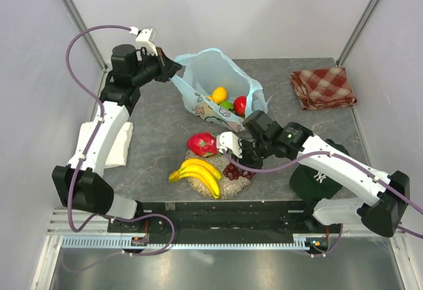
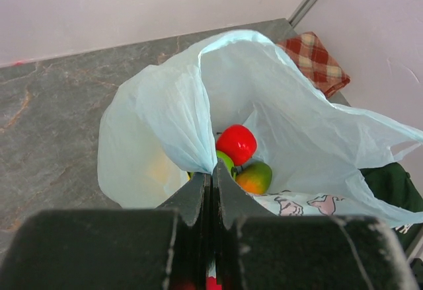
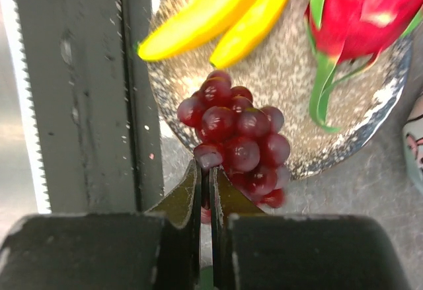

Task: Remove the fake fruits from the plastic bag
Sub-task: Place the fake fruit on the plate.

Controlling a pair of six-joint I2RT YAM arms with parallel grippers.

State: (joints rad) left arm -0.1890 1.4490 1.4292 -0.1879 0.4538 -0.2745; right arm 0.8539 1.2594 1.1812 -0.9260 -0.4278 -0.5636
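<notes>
The grapes (image 3: 238, 138) hang above the plate's rim, short of the free patch by the bananas. My right gripper should lower them about 10 cm and move them about 2 cm back toward its base, before releasing them.
The light blue plastic bag (image 1: 205, 85) stands open at the back centre of the table. My left gripper (image 1: 177, 71) is shut on its upper left rim and holds it up; in the left wrist view (image 2: 213, 171) the film is pinched between the jaws. Inside the bag (image 2: 277, 98) lie a red apple (image 2: 236, 143), a green-orange mango (image 2: 254, 178) and a yellow piece (image 1: 219, 94). A speckled plate (image 1: 228, 187) holds the bananas (image 1: 197, 173) and dragon fruit (image 1: 203, 144). My right gripper (image 1: 239, 161) is shut on the dark purple grapes (image 3: 238, 138) at the plate's edge (image 3: 291, 92).
A red checkered cloth (image 1: 322, 86) lies at the back right. A dark green cap (image 1: 317, 174) sits under my right arm. A white folded object (image 1: 119, 146) lies by the left arm. The table's near edge and a metal rail (image 3: 86, 92) are close beside the grapes.
</notes>
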